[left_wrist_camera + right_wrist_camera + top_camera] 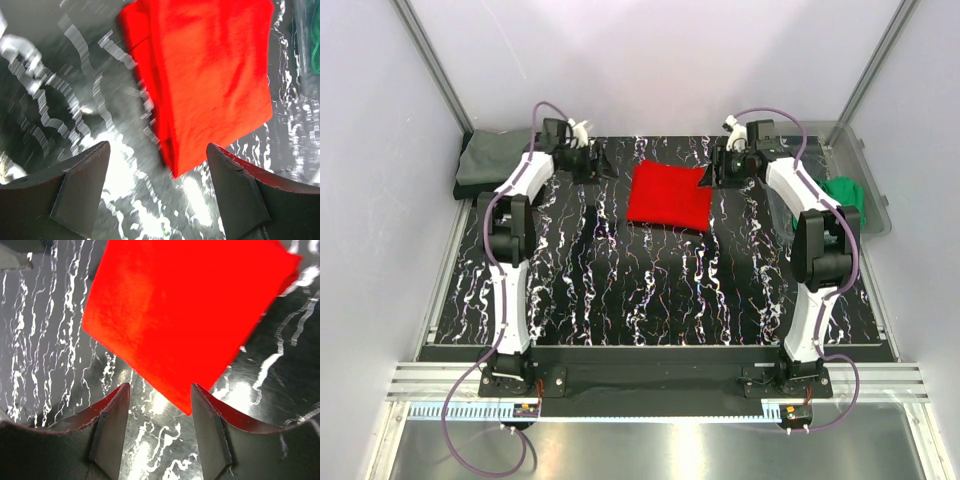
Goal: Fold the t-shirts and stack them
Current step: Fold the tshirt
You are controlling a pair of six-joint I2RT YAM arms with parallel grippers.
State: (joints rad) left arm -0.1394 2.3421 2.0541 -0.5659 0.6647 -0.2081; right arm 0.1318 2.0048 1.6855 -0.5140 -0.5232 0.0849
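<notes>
My left gripper will next grab the folded red t-shirt by its edge that faces the grey-olive t-shirt, at the near corner of that edge, to pull the red t-shirt across and stack it.
A bright red t-shirt (pixel 669 195) lies folded into a flat square at the back middle of the black marbled table (pixel 650 290). My left gripper (pixel 595 165) stands open just off its left edge, with the shirt's near corner (pixel 210 75) lying between and ahead of its fingers. On the shirt's right side my right gripper (pixel 713 170) is open too, low over the table. The red cloth's corner (pixel 185 310) points into the gap between its fingers (pixel 112 430). Neither gripper holds any cloth. A grey-olive t-shirt (pixel 492 160) lies beside the table's back left corner. A green t-shirt (pixel 845 192) sits in a bin at the right.
The clear plastic bin (pixel 870 215) stands along the table's right edge at the back. White walls and metal frame posts close in the back and both sides. The arms' bases (pixel 510 365) stand at the near edge.
</notes>
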